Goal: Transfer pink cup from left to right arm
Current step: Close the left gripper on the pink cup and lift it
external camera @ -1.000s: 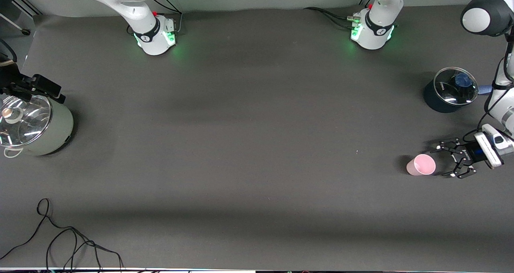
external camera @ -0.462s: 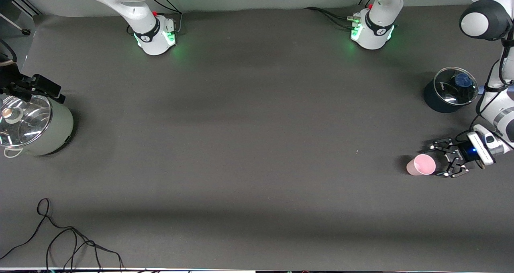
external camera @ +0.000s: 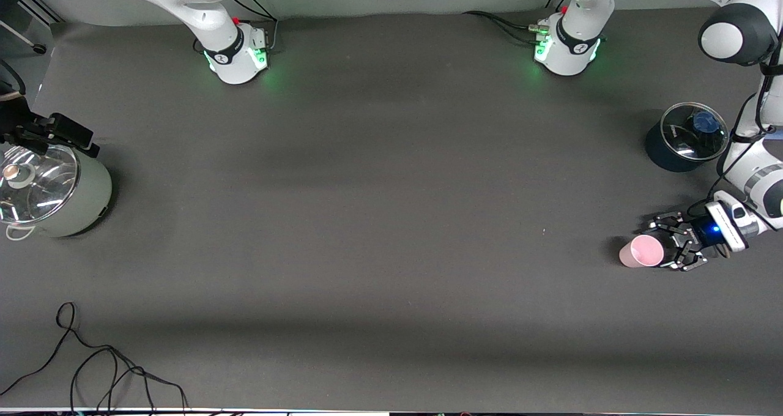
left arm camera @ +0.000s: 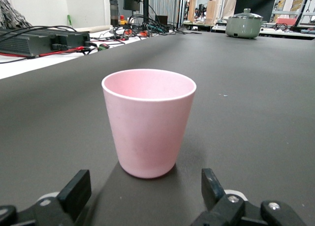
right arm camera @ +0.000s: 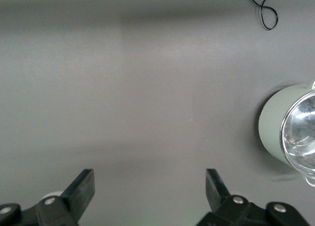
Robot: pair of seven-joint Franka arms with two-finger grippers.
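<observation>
My left gripper should move about 4 cm toward the cup before it closes. Its fingers stop short of the cup's near side in the left wrist view.
The pink cup [external camera: 640,251] stands upright on the dark table near the left arm's end; in the left wrist view the pink cup [left arm camera: 147,121] fills the middle. My left gripper [external camera: 664,245] is low by the table, right beside the cup, and open. The cup stands just ahead of the left gripper [left arm camera: 145,187], with nothing between its fingers. My right gripper [external camera: 82,141] waits high over the table beside a green pot at the right arm's end. In its wrist view the right gripper [right arm camera: 148,182] is open and holds nothing, with bare table below.
A pale green pot [external camera: 79,203] with a glass lid sits at the right arm's end, also seen as the green pot [right arm camera: 274,128]. A dark blue pot [external camera: 670,154] with a glass lid stands farther from the front camera than the cup. A black cable [external camera: 104,367] lies near the front edge.
My left gripper has slid along the table toward the pink cup and now stands close against it, still open. The cup and the right arm have not moved.
</observation>
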